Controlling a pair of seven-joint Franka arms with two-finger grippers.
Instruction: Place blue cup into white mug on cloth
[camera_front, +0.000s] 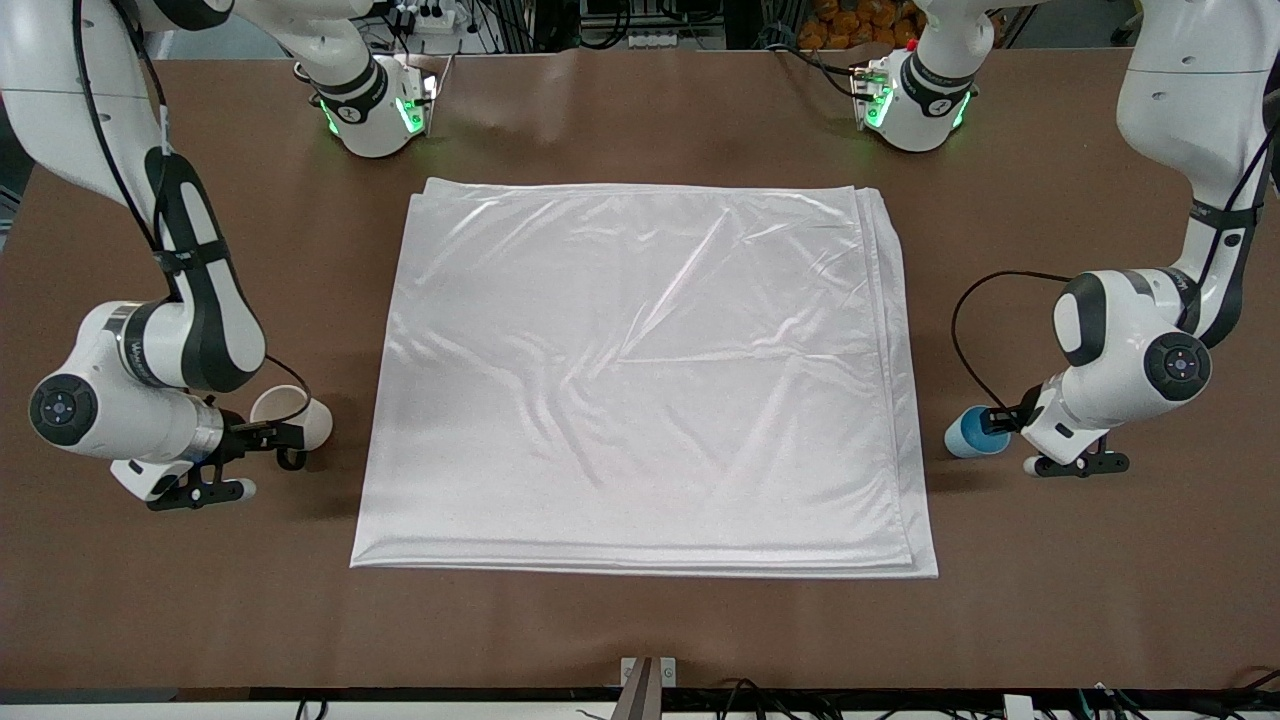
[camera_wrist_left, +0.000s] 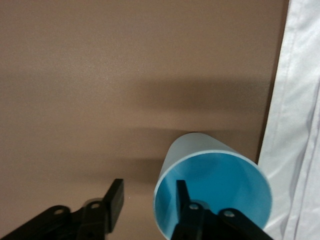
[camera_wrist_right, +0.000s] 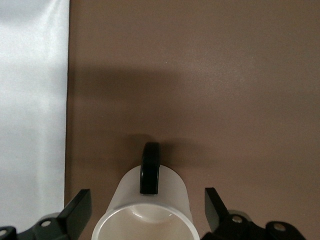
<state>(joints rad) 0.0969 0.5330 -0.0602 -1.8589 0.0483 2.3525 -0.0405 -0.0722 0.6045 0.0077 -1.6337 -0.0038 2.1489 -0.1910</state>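
Observation:
My right gripper needs to grab the white mug's black handle next. Then it can set the white mug on the cloth for the blue cup.
The blue cup is on the brown table beside the cloth's edge, toward the left arm's end. My left gripper is open at the cup. In the left wrist view one finger is inside the blue cup and the other finger is outside, apart from its wall. The white mug with its black handle is beside the cloth toward the right arm's end. My right gripper is open, with the white mug between its fingers and a gap on each side.
The cloth lies flat in the middle of the brown table, bare of objects; its edge shows in both wrist views. The two arm bases stand at the table's edge farthest from the front camera.

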